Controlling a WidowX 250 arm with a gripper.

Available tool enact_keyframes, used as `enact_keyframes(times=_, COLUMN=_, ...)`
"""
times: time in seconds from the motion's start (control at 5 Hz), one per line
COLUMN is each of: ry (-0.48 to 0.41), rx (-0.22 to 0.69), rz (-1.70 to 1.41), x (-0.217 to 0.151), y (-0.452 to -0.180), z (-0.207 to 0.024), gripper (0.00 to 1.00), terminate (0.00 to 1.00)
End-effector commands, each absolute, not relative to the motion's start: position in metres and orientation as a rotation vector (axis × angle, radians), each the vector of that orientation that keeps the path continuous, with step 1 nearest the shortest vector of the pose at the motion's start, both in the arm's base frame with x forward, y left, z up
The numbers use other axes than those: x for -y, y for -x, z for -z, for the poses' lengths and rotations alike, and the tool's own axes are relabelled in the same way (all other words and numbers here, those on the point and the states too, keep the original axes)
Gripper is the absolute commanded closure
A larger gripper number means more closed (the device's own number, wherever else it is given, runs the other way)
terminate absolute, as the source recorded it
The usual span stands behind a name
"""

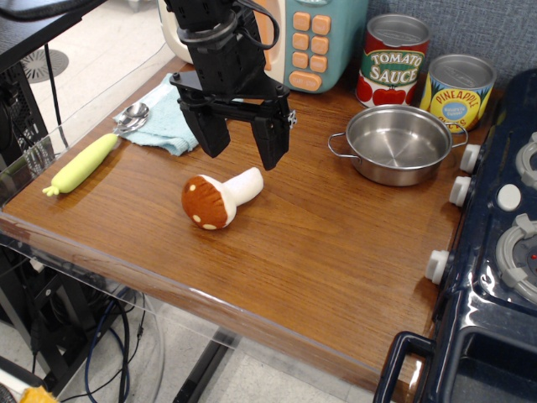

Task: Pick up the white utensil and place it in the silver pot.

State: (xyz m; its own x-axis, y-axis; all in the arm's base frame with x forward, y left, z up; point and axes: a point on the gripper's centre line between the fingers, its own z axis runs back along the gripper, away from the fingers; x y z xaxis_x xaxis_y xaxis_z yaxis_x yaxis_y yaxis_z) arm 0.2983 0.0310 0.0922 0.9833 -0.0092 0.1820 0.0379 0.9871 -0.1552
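The toy mushroom needs to go into the silver pot point(398, 144). My gripper should grab it next by its orange-brown spotted cap point(206, 202).
The white object is a soft toy mushroom point(221, 196) with a thick white stem and an orange-brown spotted cap. It lies on its side on the wooden table point(319, 252), left of centre. My gripper point(243, 149) hangs just above and behind it, its two black fingers spread wide and empty. The silver pot point(398, 144) stands empty at the back right, with two small loop handles, well to the right of the gripper.
A yellow-green spoon handle point(84, 164) lies at the left edge. A metal spoon point(131, 117) rests on a light blue cloth point(168, 117). Two cans, tomato sauce point(393, 60) and pineapple point(457, 91), stand behind the pot. A toy stove point(503, 243) borders the right.
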Motion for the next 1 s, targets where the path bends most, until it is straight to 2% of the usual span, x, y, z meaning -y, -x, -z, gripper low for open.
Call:
enact_keyframes(times=0.0, ry=0.159, rx=0.182, rz=0.024, x=-0.031, y=-0.298, z=-0.092, gripper=0.00, terminate=0.00)
enact_keyframes(times=0.2, ry=0.028, rx=0.205, rz=-0.012, x=-0.046, y=-0.299, z=-0.082, gripper=0.00, terminate=0.00)
enact_keyframes(times=0.6, ry=-0.058, rx=0.155, rz=-0.069, x=-0.071, y=-0.297, z=-0.065, gripper=0.00, terminate=0.00)
enact_keyframes(times=0.8, ry=-0.070, rx=0.092, rz=-0.073, x=-0.076, y=-0.295, z=-0.051, gripper=0.00, terminate=0.00)
